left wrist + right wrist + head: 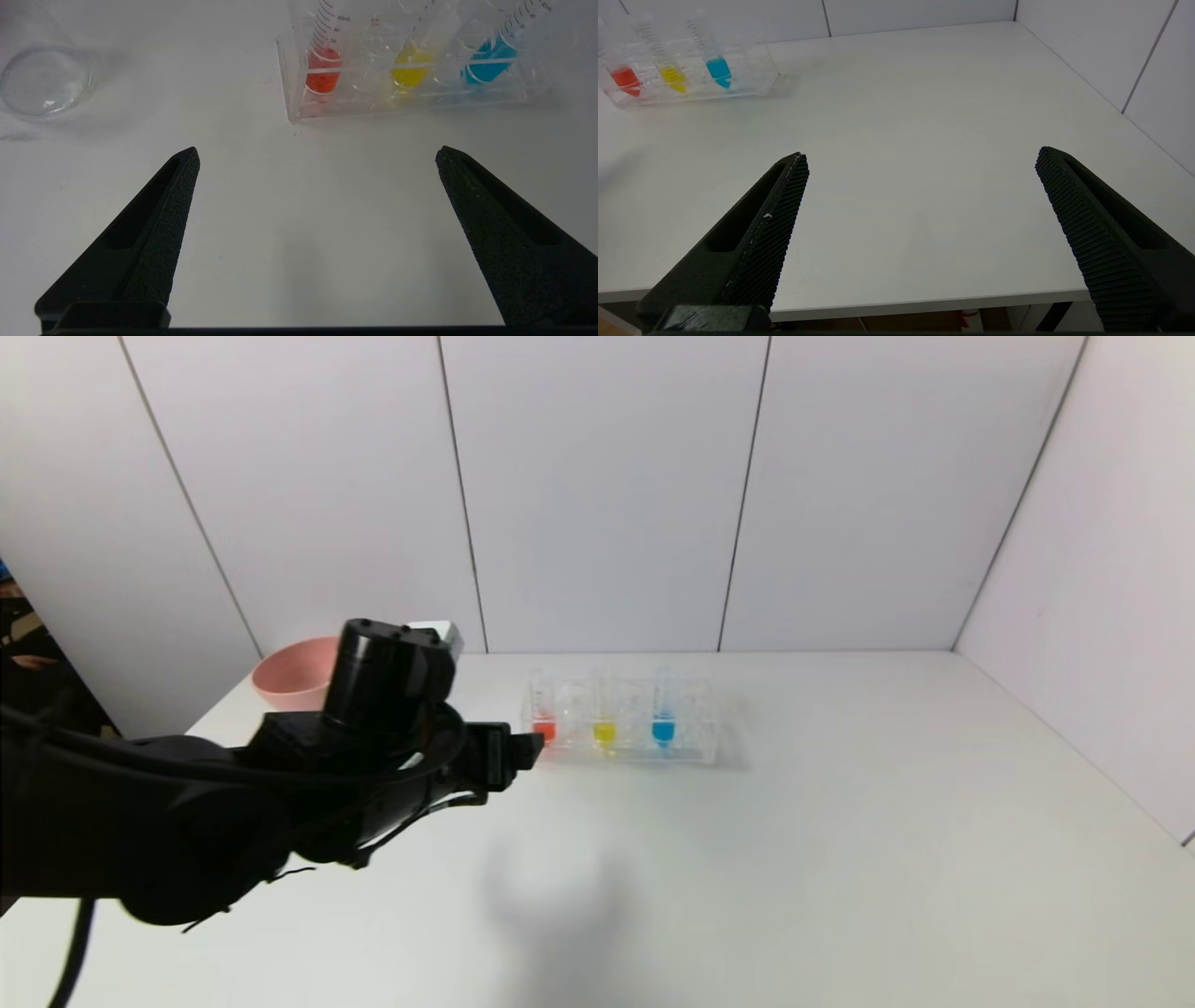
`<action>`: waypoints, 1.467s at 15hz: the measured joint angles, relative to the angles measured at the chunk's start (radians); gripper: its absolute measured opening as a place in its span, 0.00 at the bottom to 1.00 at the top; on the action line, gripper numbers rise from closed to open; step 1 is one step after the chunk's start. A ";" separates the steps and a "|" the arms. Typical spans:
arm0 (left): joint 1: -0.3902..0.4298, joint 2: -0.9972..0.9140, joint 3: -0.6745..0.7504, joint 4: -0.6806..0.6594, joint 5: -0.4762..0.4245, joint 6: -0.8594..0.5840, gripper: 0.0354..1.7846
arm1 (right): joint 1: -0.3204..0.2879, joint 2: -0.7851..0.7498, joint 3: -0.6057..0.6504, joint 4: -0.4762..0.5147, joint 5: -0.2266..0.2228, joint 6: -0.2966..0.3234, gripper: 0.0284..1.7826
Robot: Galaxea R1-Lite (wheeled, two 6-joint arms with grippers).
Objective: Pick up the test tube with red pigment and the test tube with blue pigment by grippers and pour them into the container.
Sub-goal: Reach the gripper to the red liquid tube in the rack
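Note:
The red test tube's lower part is inside the rack, so my left gripper needs to grab the tube next by its upper part, just under the tube's rim, to pick it up.
The red test tube (544, 726) and the blue test tube (663, 728) stand upright in a clear rack (711, 747) at the table's back middle. My left gripper (523, 751) is open and empty, hovering just short of the rack's left end, near the red tube (322, 70). The blue tube (490, 60) is right of the yellow one, short of the rack's right end. The glass container (44, 81) stands on the table left of the rack; in the head view my left arm hides it. My right gripper (920, 156) is open and empty over the table's front edge, far from the rack (756, 79).
A tube with yellow liquid (604, 732) stands between the red and blue ones. A pink bowl (289, 677) sits at the back left behind my left arm. White walls close the back and right sides of the table (840, 859).

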 joint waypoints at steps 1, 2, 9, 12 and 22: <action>-0.013 0.057 -0.043 -0.025 0.061 0.000 0.99 | 0.000 0.000 0.000 0.000 0.000 0.000 1.00; -0.022 0.115 -0.090 -0.057 0.123 0.001 0.99 | 0.000 0.000 0.000 0.000 0.000 0.000 1.00; -0.031 0.371 -0.304 -0.205 0.280 0.050 0.99 | 0.000 0.000 0.000 0.000 0.000 0.000 1.00; -0.028 0.416 -0.316 -0.261 0.282 0.111 0.99 | 0.000 0.000 0.000 0.000 0.000 0.000 1.00; -0.021 0.438 -0.315 -0.292 0.281 0.117 0.79 | 0.000 0.000 0.000 0.000 0.000 0.000 1.00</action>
